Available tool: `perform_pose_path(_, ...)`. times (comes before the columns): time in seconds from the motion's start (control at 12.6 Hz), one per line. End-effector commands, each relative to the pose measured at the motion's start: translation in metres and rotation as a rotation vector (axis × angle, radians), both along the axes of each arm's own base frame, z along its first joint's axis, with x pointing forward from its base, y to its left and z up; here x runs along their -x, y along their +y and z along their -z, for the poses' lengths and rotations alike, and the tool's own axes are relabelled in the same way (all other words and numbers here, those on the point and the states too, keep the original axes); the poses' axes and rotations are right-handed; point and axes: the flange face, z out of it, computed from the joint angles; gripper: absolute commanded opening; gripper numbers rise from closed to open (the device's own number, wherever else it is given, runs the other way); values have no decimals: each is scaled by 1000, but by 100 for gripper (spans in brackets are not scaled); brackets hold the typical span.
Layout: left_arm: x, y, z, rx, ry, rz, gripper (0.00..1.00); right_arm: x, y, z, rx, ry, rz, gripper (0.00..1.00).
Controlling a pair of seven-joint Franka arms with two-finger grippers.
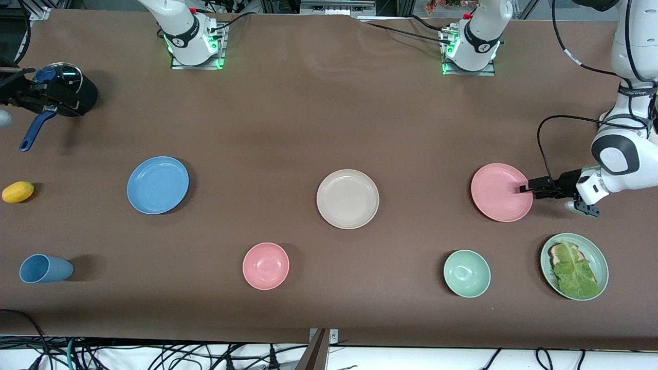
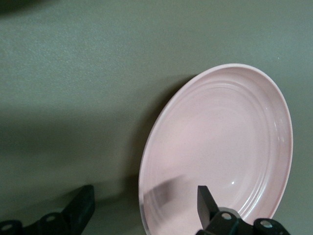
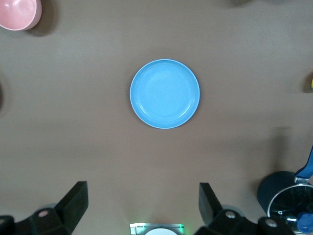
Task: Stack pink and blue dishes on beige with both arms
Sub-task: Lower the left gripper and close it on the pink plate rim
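Observation:
I should close my left gripper now. Closing now would hold the pink plate's rim. The gripper's fingers are on both sides of the plate's rim, above the table.
The pink plate lies toward the left arm's end of the table. My left gripper is low at its rim, open. In the left wrist view the left gripper straddles the pink plate's edge, one finger over the plate and one over the bare table. The beige plate sits mid-table with nothing on it. The blue plate lies toward the right arm's end. My right gripper hangs open high above the table, with the blue plate below it.
Nearer the front camera stand a blue cup, a pink bowl, a green bowl and a green plate with bread and lettuce. A yellow fruit and a dark lidded pot sit at the right arm's end.

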Motion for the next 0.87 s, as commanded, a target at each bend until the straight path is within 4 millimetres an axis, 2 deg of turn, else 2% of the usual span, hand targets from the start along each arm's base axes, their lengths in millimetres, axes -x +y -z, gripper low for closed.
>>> perform_pose_path(0.0, 6, -5, -5, 25, 11, -51, 67, 0, -2, -3, -22, 4, -7, 100)
perform_pose_path(0.16, 7, -7, -5, 36, 21, -48, 17, 0, -2, -3, -22, 3, -7, 100)
perform_pose_path(0.24, 7, -7, -5, 37, 23, -49, 0, 0, -2, -3, -22, 4, -5, 100)
perform_pose_path(0.79, 7, -9, -5, 38, 24, -45, 0, 0, -2, -3, -26, 4, -5, 100)
